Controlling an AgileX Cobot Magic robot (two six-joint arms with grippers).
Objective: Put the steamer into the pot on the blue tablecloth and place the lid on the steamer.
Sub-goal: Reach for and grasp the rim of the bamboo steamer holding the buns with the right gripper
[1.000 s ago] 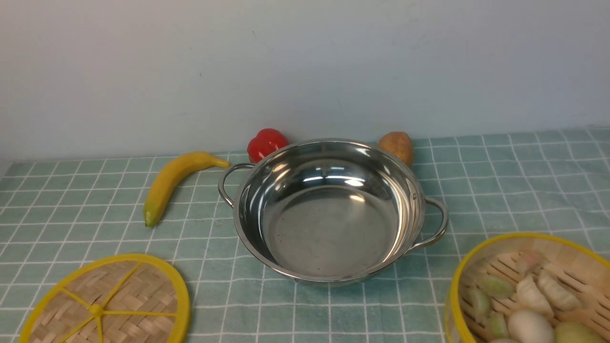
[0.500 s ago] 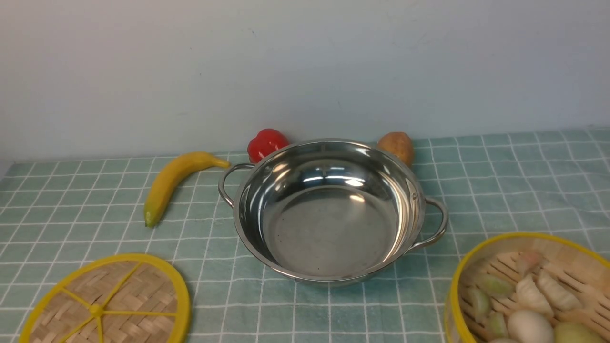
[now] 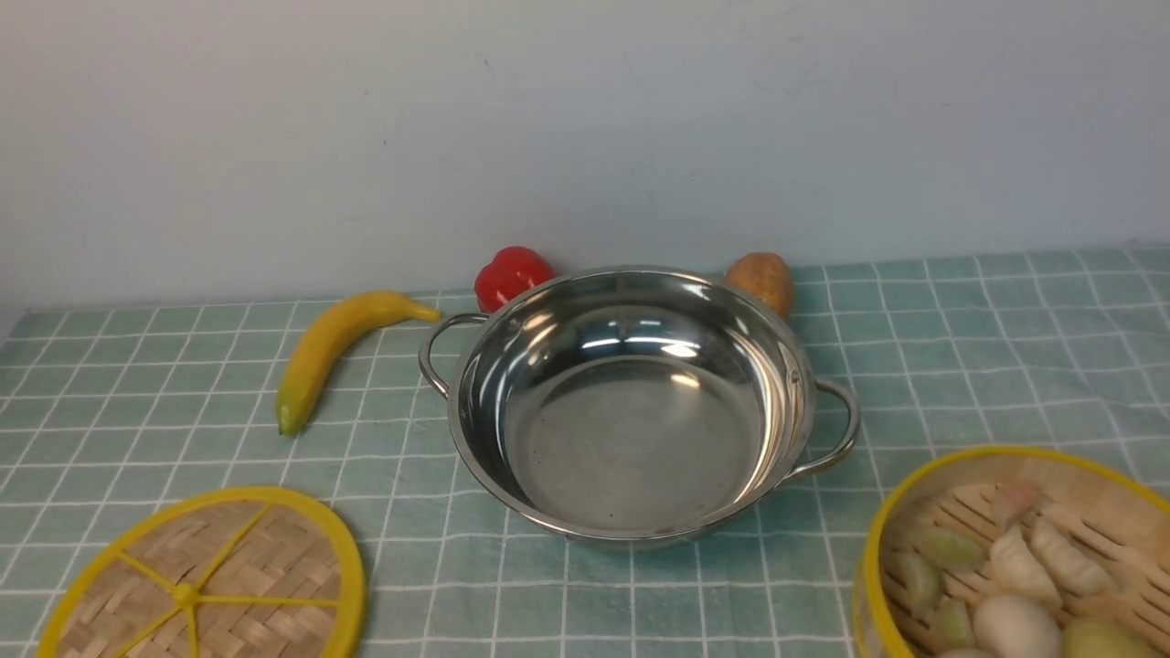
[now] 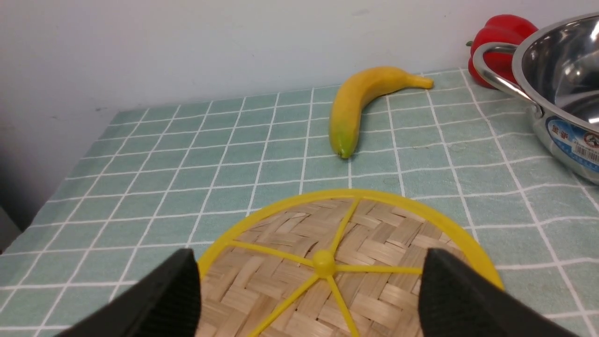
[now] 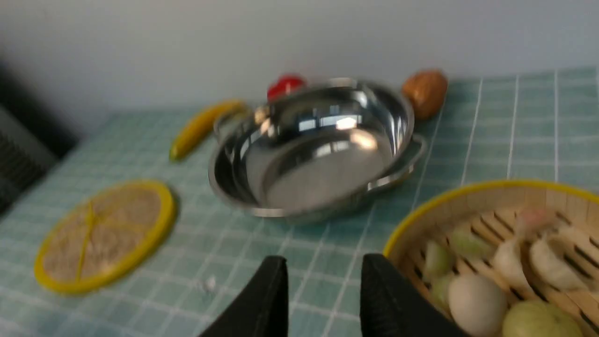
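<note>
The steamer's round basket is far wider than my right gripper's fingers, so they will next grab the steamer by its thin yellow-rimmed side.
The shiny steel pot stands empty in the middle of the blue checked tablecloth. The bamboo steamer, with dumplings and buns in it, sits at the front right, partly cut off. The flat woven lid lies at the front left. No gripper shows in the front view. In the left wrist view my left gripper is open wide, above the lid, one finger over each side. In the blurred right wrist view my right gripper is open, with cloth in the gap, just beside the steamer's near rim.
A yellow banana lies left of the pot. A red pepper and a brown potato sit behind the pot against the pale wall. The table's left edge shows in the left wrist view.
</note>
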